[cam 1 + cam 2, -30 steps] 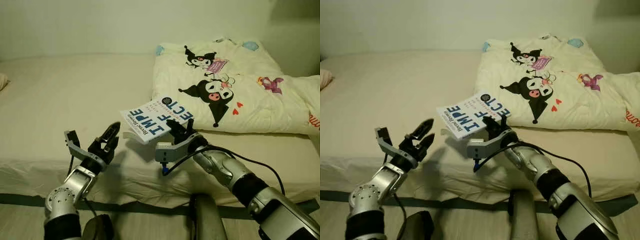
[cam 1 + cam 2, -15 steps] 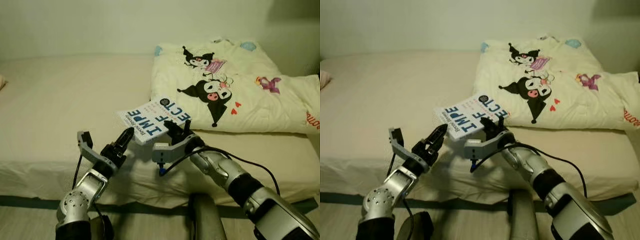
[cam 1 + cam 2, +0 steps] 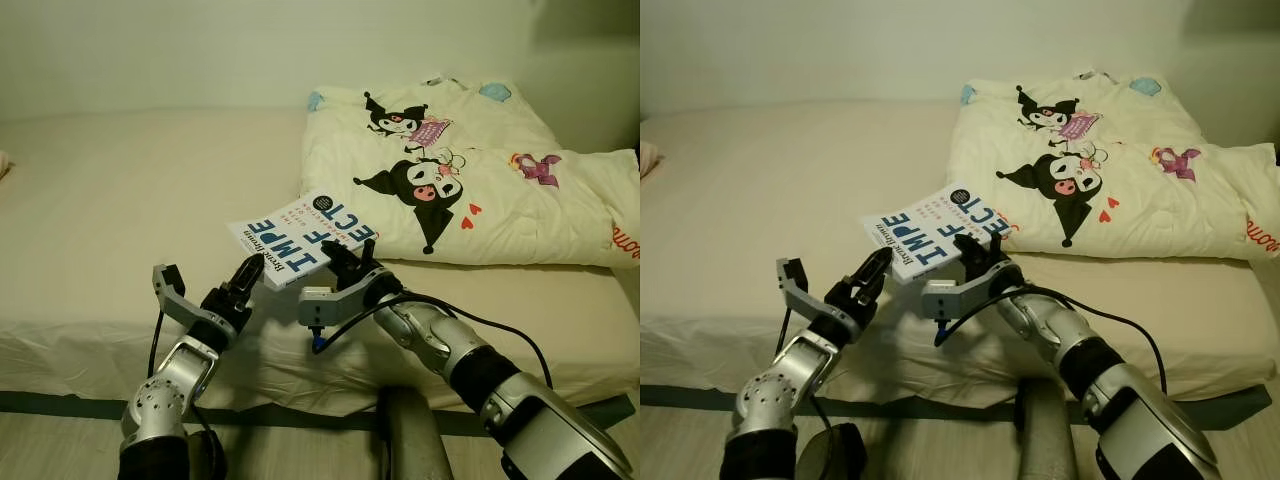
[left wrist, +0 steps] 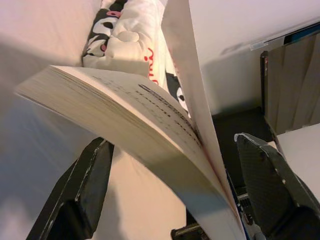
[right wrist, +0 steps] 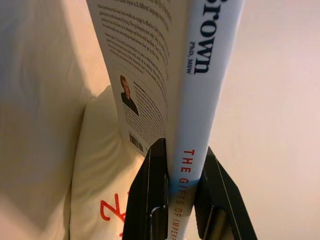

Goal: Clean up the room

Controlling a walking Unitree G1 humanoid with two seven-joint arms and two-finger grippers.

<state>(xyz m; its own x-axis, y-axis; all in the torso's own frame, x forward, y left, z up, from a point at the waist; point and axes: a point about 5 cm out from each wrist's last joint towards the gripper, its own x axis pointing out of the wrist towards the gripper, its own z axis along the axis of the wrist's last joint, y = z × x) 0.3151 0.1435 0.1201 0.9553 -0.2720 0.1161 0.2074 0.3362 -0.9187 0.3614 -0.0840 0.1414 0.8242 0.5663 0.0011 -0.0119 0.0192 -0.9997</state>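
Observation:
My left gripper should next grip the book across its thin near corner [image 3: 268, 279] [image 4: 182, 172], over the pages, because the book's broad cover is wider than my fingers can spread.
A white paperback book [image 3: 300, 238] with big blue letters on its cover hangs tilted just above the front part of the bed. My right gripper [image 3: 345, 260] is shut on its near edge; the right wrist view shows both fingers [image 5: 150, 190] pinching the spine [image 5: 205, 75]. My left gripper [image 3: 245, 280] is open at the book's left corner. In the left wrist view the book's page block [image 4: 135, 125] passes between its two spread fingers [image 4: 85, 185], and I cannot tell whether they touch it.
The cream mattress [image 3: 120, 200] spans the view, with a folded comforter [image 3: 470, 190] printed with cartoon figures at the back right. A wall stands behind the bed. A dark strip [image 3: 60, 402] runs along the bed base above the floor.
My left gripper has moved right and slightly down from beside the book until its fingers straddle the book's left corner. The book has shifted slightly left in the right gripper.

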